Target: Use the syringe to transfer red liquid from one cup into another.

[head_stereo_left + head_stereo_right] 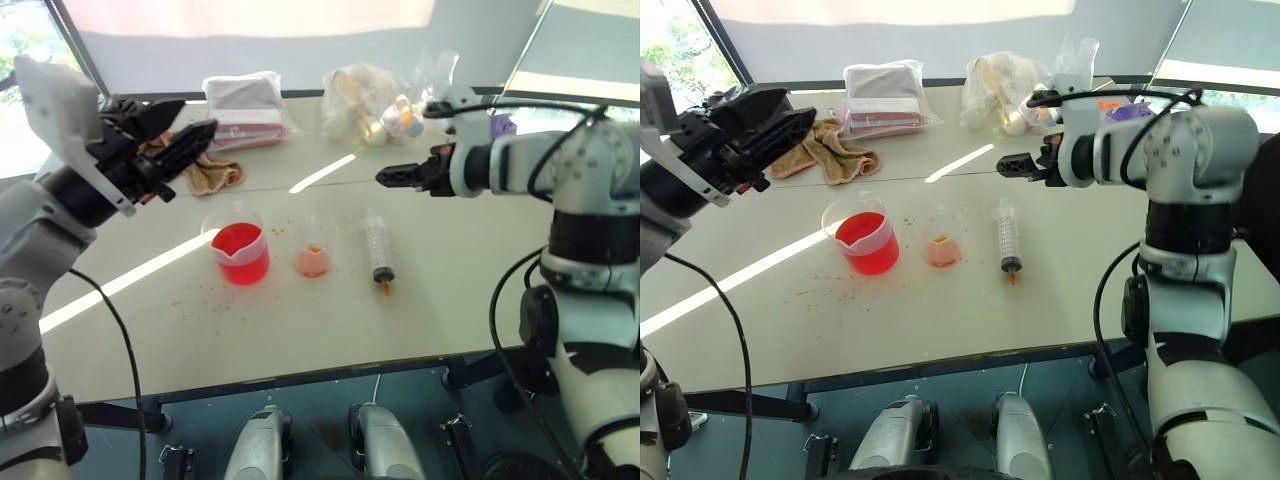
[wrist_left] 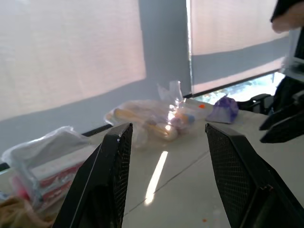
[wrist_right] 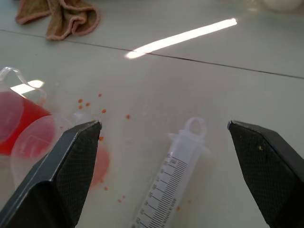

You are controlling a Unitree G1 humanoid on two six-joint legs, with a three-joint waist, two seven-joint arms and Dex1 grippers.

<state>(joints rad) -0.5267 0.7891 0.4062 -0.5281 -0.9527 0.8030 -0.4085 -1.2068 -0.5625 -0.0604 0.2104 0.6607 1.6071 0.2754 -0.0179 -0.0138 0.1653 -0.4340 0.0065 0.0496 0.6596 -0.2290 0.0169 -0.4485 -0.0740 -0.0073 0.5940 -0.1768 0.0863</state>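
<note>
The right gripper picks up the syringe by its clear printed body (image 1: pixel 377 245) next, since the syringe's orange tip (image 1: pixel 386 288) is wet with red liquid.
The syringe (image 1: pixel 378 246) lies flat on the white table (image 1: pixel 420 320), orange tip toward the front edge and plunger ring away. To its left stands the small narrow cup (image 1: pixel 313 253) with a little pale orange liquid in the bottom. Further left, the wider spouted beaker (image 1: pixel 240 252) holds red liquid (image 1: pixel 238 240). My right gripper (image 1: pixel 385 177) hovers open above the table just behind the syringe (image 3: pixel 167 187), which lies below and between its fingers. My left gripper (image 1: pixel 198 115) is raised high at the left, open and empty, well above and behind the beaker.
A crumpled tan towel (image 1: pixel 208 170) lies behind the beaker. Along the table's back edge sit a plastic bag of folded cloths (image 1: pixel 245 105), a bag of small items (image 1: pixel 370 105) and a purple object (image 1: pixel 503 125). Orange droplets (image 1: pixel 190 295) speckle the table around the cups.
</note>
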